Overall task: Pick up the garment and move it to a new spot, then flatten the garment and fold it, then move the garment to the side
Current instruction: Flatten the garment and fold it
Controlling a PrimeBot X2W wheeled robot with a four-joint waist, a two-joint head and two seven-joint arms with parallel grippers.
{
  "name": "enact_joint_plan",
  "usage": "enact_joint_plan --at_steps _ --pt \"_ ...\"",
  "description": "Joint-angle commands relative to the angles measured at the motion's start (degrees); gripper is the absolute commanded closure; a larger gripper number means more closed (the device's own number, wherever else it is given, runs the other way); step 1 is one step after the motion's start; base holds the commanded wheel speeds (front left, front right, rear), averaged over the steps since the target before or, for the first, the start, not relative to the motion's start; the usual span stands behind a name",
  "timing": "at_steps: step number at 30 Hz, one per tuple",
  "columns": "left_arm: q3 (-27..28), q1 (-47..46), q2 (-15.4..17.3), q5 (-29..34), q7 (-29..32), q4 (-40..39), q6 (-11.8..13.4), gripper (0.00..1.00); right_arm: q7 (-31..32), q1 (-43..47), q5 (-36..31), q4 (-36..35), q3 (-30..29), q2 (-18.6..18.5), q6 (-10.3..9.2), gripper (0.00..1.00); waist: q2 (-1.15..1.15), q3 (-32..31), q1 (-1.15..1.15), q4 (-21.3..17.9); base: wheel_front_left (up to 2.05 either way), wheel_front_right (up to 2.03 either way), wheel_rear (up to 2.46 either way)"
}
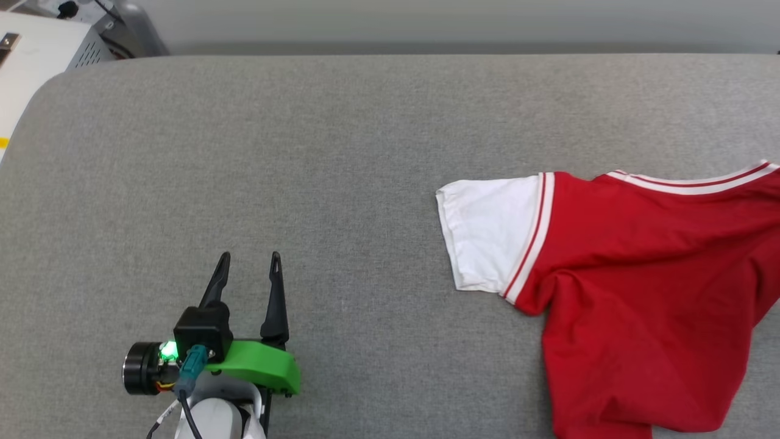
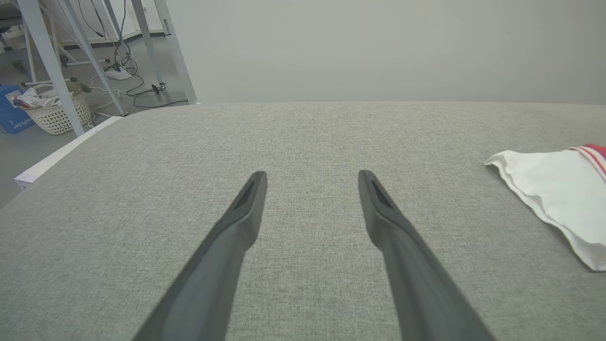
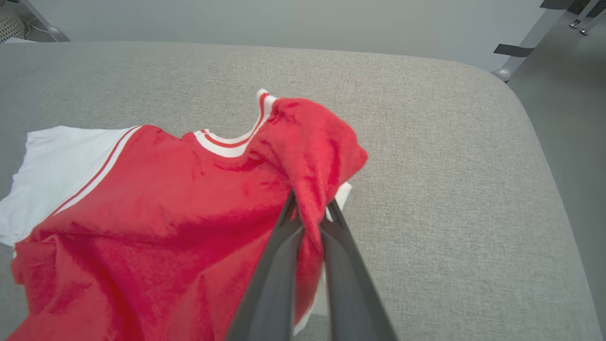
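My left gripper grabs the garment by that sleeve's hem [image 1: 448,241] next. The white sleeve [image 1: 490,231] lies flat on the tabletop with its loose hem edge slightly raised.
The garment [image 1: 640,286] is a red shirt with a white short sleeve [image 1: 490,231] and striped trim, lying at the right of the grey table; its print is hidden. In the right wrist view my right gripper [image 3: 310,206] is shut on a raised fold of the garment [image 3: 156,222] near the collar [image 3: 227,144], with red cloth bunched over the fingertips. My left gripper [image 1: 251,263] stands open over bare table at the lower left, well apart from the shirt. The left wrist view has the left gripper [image 2: 312,180] with nothing between its fingers and the white sleeve [image 2: 554,189] off to the right.
The grey fabric-covered table [image 1: 304,152] has rounded corners; its right edge [image 3: 535,142] drops to the floor. A white cabinet [image 1: 36,55] stands beyond the far left corner. Metal frame legs [image 2: 52,61], cables and a basket [image 2: 57,113] are on the floor beyond.
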Motion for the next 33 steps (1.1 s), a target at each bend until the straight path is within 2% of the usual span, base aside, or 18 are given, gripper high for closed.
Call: enact_joint_plan --at_steps 1,5,7,9,15,20,21,22,23,29,33 --pt "-0.2 -1.2 -0.2 0.1 -0.3 -0.3 -0.2 0.0 0.9 -1.1 -0.8 0.6 -1.0 0.2 -0.03 1.0 0.0 1.9 0.0 1.5 0.0 0.0 0.0" --pt "-1.4 -2.9 -0.2 -0.2 -0.3 -0.4 -0.1 0.0 7.1 -6.8 -5.6 3.1 -2.4 2.0 -0.03 1.0 0.0 4.9 0.0 3.5 0.0 0.0 0.0" --pt "-2.2 -4.3 -0.2 -0.6 -0.3 -0.6 0.2 0.0 11.2 -12.6 -10.4 6.3 -1.7 5.3 -0.03 1.0 0.0 7.0 0.0 4.7 0.0 0.0 0.0" --pt "-2.6 -5.1 -0.2 -0.9 -0.3 -0.6 0.5 0.0 12.8 -16.3 -13.6 9.1 -0.9 8.3 -0.03 1.0 0.0 8.1 0.0 5.2 0.0 0.0 0.0" --pt "-3.7 -6.5 -0.2 -1.6 -0.3 -0.3 1.1 0.0 15.4 -20.9 -18.4 19.9 2.9 16.9 -0.03 1.0 0.0 9.0 0.0 6.3 0.0 0.0 0.0" --pt "-3.4 -6.3 -0.2 -1.6 -0.3 0.0 1.4 0.0 11.9 -20.6 -17.0 24.3 4.4 19.1 -0.03 0.99 0.0 8.0 0.0 6.3 0.0 0.0 0.0" --pt "-2.9 -6.0 -0.2 -1.4 -0.3 0.0 1.4 0.0 10.2 -20.6 -17.1 24.7 4.6 18.9 -0.03 0.86 0.0 7.5 0.0 5.9 0.0 0.0 0.0" --pt "-2.6 -5.9 -0.2 -1.3 -0.3 0.0 1.4 0.0 8.8 -20.5 -17.1 24.9 4.8 18.8 -0.03 0.2 0.0 7.0 0.0 5.6 0.0 0.0 0.0" --pt "-2.1 -5.6 -0.1 -1.1 -0.3 0.0 1.2 0.0 6.9 -20.3 -17.0 25.0 4.9 18.7 -0.03 0.0 0.0 6.5 0.0 5.2 0.0 0.0 0.0" --pt "-0.2 -4.6 0.7 -0.3 -0.3 -0.6 0.3 0.0 -6.0 -19.0 -18.6 23.4 2.9 18.0 -0.03 0.0 0.0 3.4 0.0 2.2 0.0 0.0 0.0" --pt "0.6 -5.2 1.3 0.0 -0.3 -0.7 -0.8 0.0 -13.6 -16.6 -21.0 21.0 -0.1 19.0 -0.03 0.0 0.0 1.8 0.0 0.4 0.0 0.0 0.0"
